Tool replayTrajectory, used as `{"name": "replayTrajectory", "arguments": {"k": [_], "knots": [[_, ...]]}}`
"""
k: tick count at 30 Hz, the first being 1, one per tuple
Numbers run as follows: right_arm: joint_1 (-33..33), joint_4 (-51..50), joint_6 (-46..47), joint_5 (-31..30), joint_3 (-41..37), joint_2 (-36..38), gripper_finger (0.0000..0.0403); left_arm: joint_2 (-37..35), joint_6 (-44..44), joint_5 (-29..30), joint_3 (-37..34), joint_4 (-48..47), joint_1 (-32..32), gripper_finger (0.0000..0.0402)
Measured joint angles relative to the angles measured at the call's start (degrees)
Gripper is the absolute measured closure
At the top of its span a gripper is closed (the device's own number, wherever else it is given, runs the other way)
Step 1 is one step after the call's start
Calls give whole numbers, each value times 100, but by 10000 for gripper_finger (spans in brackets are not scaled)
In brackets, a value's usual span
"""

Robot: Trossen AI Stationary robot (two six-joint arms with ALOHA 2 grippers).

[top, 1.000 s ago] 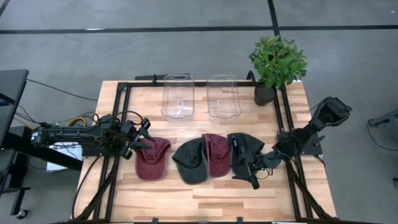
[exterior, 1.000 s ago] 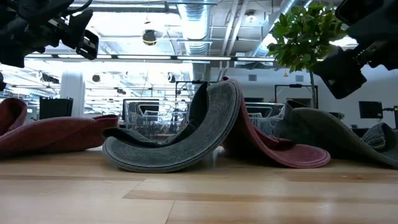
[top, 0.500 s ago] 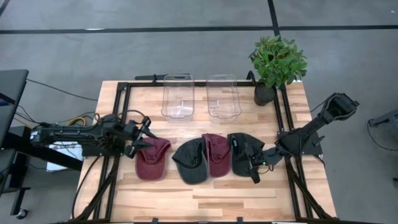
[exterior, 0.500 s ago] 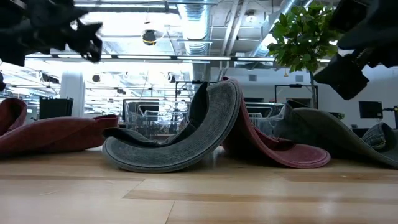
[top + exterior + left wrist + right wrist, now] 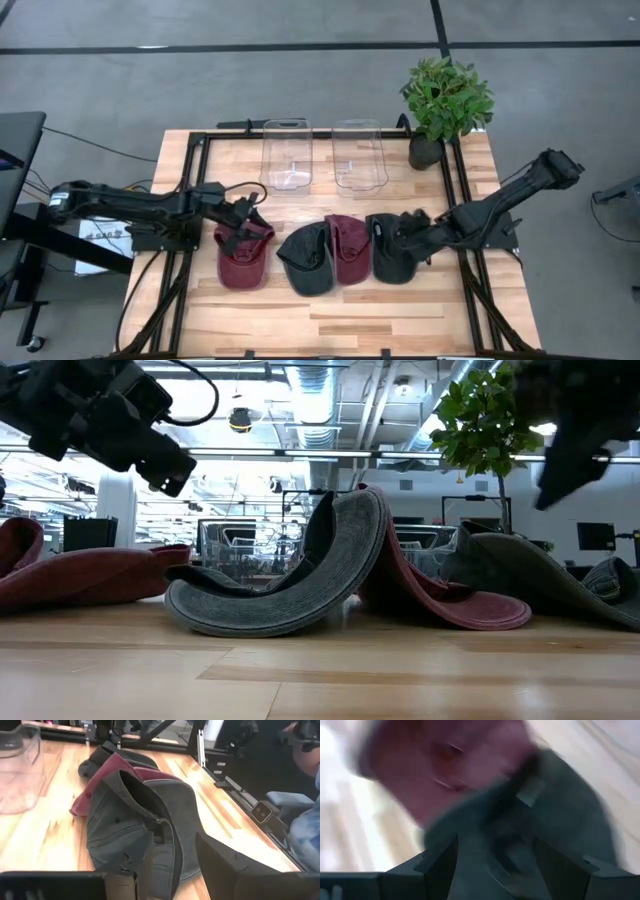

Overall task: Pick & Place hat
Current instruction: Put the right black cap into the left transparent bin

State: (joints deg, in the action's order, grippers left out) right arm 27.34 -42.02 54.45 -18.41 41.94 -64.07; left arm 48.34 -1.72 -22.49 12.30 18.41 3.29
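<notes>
The robot's right gripper needs to pick up the dark hat by its brim (image 5: 395,271), so the dark hat's top (image 5: 382,226) stays free for the robot's left gripper to take.
Four hats lie in a row on the wooden table: a maroon hat (image 5: 243,260) at the left, a dark grey hat (image 5: 303,260), a second maroon hat (image 5: 347,248), and a dark hat (image 5: 390,255) at the right. My left gripper (image 5: 245,224) hovers open over the far part of the left maroon hat, well above it in the low view (image 5: 150,445). My right gripper (image 5: 410,228) is open over the right dark hat, which fills the blurred right wrist view (image 5: 500,820) between the fingers. The dark grey hat (image 5: 290,590) rests on its curled brim.
Two clear plastic bins (image 5: 287,155) (image 5: 358,155) stand side by side at the table's far edge. A potted plant (image 5: 445,100) stands at the far right corner. Black frame rails (image 5: 190,200) run along both sides. Bare wood lies near the front edge.
My left gripper has gone toward the table's right edge, from beside the left maroon hat to above it. My right gripper has swung from the near right of the dark hat toward the far edge, over that hat, and is blurred with motion. The hats have stayed put.
</notes>
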Motion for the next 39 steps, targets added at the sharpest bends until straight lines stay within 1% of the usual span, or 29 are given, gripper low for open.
{"name": "replayTrajectory", "arguments": {"k": [4, 8, 14, 19, 22, 26, 32, 35, 39], "knots": [[162, -1328, 1097, 164, 144, 34, 154, 14, 42, 1, 91, 42, 0, 256], [657, -2129, 2240, 401, 144, 0, 154, -30, -5, -1, 91, 51, 0, 256], [1574, -2122, 3627, 297, 144, 0, 154, -28, -65, -1, 91, 63, 0, 257], [2204, -2094, 4940, -285, 144, -134, 154, -28, -67, -1, 91, 104, 0, 257], [2461, -2087, 5523, -404, 144, -424, 154, -28, -68, -1, 91, 123, 0, 256], [2699, -1945, 5895, -408, 144, -1053, 154, -28, -67, -2, 91, 138, 0, 257], [2772, -1371, 5902, -441, 144, -1980, 154, -28, 7, 77, 89, 88, 0, 256], [2739, -1067, 5815, -441, 144, -2242, 154, -28, 1, 187, 89, 82, 2, 256], [2727, -920, 5817, -448, 141, -2344, 154, -28, 0, 193, 89, 64, 2, 256]]}}
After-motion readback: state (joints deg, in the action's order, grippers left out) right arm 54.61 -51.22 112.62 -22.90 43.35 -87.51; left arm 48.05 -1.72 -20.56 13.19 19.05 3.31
